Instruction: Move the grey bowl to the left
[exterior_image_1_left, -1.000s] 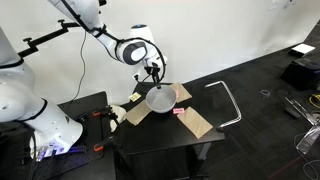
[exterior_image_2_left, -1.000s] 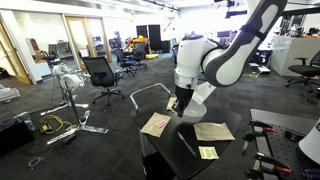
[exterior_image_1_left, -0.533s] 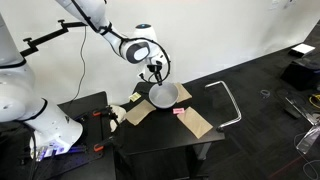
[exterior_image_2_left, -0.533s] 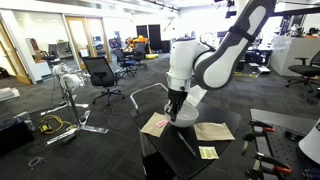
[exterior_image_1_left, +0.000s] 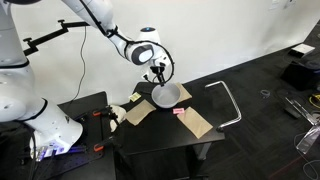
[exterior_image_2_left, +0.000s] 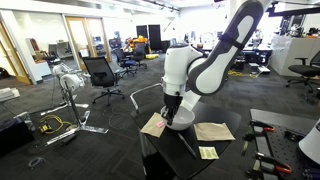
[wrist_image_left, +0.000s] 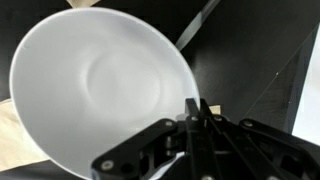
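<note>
The grey bowl's lower edge meets the black tabletop between the cardboard pieces, so the robot's gripper should open, and the bowl would rest there if it opened now.
The grey bowl (exterior_image_1_left: 166, 94) is a round, pale grey-white, smooth bowl, held tilted just above the black table (exterior_image_1_left: 165, 140). My gripper (exterior_image_1_left: 159, 75) is shut on its rim from above. In the wrist view the bowl (wrist_image_left: 95, 85) fills the left and middle, and the shut fingers (wrist_image_left: 196, 112) pinch its right edge. In an exterior view the gripper (exterior_image_2_left: 172, 112) shows over the table, and the bowl shows plainly under it.
Flat tan cardboard pieces (exterior_image_1_left: 197, 122) (exterior_image_1_left: 138, 112) lie on the table under and beside the bowl, also in an exterior view (exterior_image_2_left: 213, 131). A small pink item (exterior_image_1_left: 180, 111) lies by the cardboard. A metal frame (exterior_image_1_left: 226, 100) stands beyond the table edge.
The gripper has carried the bowl steadily to the right in one exterior view and to the left in the other, still shut on its rim.
</note>
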